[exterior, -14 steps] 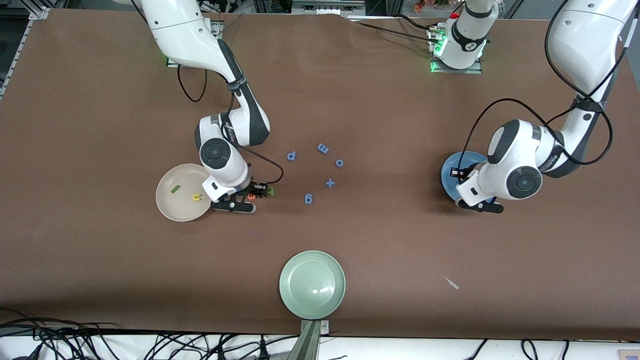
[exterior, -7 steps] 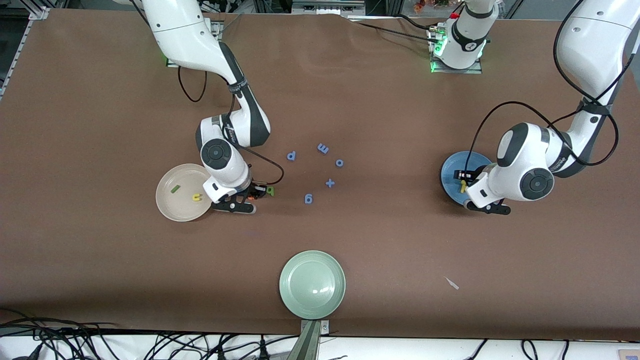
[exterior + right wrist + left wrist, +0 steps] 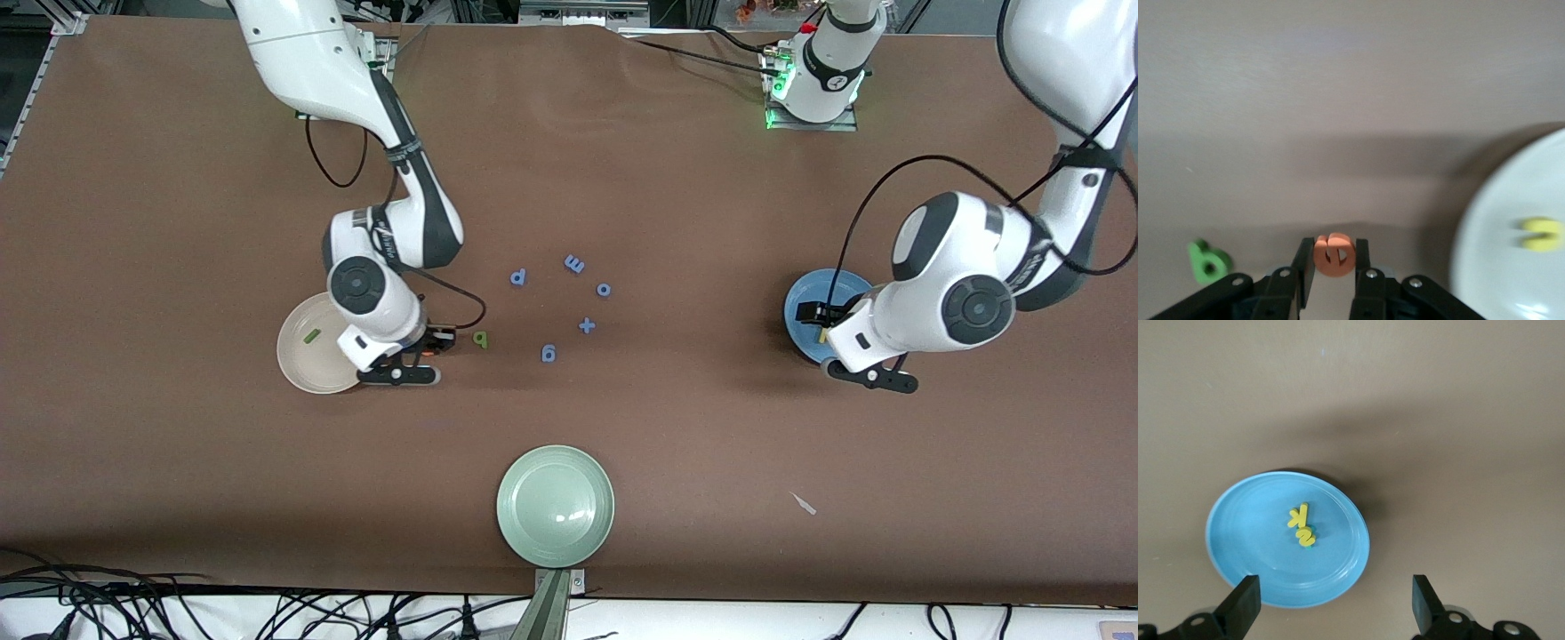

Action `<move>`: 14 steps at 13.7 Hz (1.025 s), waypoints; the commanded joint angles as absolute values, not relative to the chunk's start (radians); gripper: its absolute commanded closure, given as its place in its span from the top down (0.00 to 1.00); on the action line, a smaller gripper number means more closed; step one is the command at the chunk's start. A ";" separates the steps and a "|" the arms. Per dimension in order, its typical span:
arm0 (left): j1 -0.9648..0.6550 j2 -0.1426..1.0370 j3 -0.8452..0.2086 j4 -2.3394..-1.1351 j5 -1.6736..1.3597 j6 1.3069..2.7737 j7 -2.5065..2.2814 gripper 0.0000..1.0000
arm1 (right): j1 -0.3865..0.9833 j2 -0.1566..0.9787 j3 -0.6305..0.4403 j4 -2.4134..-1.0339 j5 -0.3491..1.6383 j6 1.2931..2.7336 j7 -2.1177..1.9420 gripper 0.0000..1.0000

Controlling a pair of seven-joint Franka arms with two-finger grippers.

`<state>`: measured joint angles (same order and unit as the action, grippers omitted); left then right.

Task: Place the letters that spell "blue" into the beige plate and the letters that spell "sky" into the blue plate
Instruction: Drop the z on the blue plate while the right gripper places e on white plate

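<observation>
The orange "e" hangs beside the beige plate (image 3: 298,360) (image 3: 1511,267), so it would miss if I opened now. First, my right gripper should move the "e" about 14 cm across, over the beige plate, and about 2 cm down before it opens.
My right gripper (image 3: 1333,248) is shut on the orange "e" (image 3: 1332,264) and hangs just beside the beige plate (image 3: 298,360). That plate holds the olive "l" (image 3: 311,336) and the yellow "u" (image 3: 1541,235). The dark green "b" (image 3: 480,339) lies on the table next to the right gripper (image 3: 434,345). My left gripper (image 3: 1333,607) is open and empty above the rim of the blue plate (image 3: 1248,543). In the blue plate lie the yellow "k" (image 3: 1299,515) and the yellow "s" (image 3: 1305,537), with a bit of teal showing under the "s".
Several blue letters (image 3: 518,277) and a blue plus sign (image 3: 586,325) lie scattered at the table's middle. A pale green plate (image 3: 555,507) sits near the front edge. A small white scrap (image 3: 804,503) lies toward the left arm's end.
My left gripper has opened and risen above the blue plate. My right gripper has shut on the orange "e" and carried it toward the beige plate, leaving the "b" on the table.
</observation>
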<state>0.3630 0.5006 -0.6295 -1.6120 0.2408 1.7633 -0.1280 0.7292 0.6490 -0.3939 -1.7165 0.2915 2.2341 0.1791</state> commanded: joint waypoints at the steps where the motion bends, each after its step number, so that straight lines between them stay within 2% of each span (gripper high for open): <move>1: 0.362 0.502 -0.658 -1.464 0.275 1.645 -0.120 1.00 | 0.721 0.559 -0.463 -1.774 0.296 2.151 0.004 0.19; 3: 0.364 0.497 -0.670 -1.370 0.270 1.579 -0.115 1.00 | 0.721 0.514 -0.505 -1.882 0.296 2.204 -0.099 0.22; 5: 0.364 0.495 -0.689 -1.274 0.275 1.495 -0.115 1.00 | 0.719 0.480 -0.511 -2.029 0.299 2.380 -0.177 0.24; 7: 0.362 0.470 -0.692 -1.195 0.275 1.407 -0.115 1.00 | 0.718 0.482 -0.511 -2.071 0.307 2.440 -0.198 0.33; 8: 0.367 0.445 -0.690 -1.187 0.267 1.401 -0.112 1.00 | 0.718 0.482 -0.511 -2.071 0.310 2.438 -0.187 0.44; 10: 0.368 0.417 -0.667 -1.170 0.241 1.397 -0.083 1.00 | 0.718 0.480 -0.511 -2.057 0.311 2.430 -0.164 0.78; 12: 0.284 0.333 -0.513 -1.187 0.188 1.407 -0.072 1.00 | 0.724 0.480 -0.500 -2.025 0.311 2.418 -0.108 0.85; 14: 0.157 0.270 -0.257 -1.235 -0.008 1.425 -0.064 1.00 | 0.751 0.488 -0.485 -1.964 0.311 2.361 -0.011 0.85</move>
<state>0.2650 0.3477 -0.4609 -1.1771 0.1200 1.4147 -0.0966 0.7239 0.5032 -0.4996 -2.0066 0.2971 2.4127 -0.0924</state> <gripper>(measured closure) 0.000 0.220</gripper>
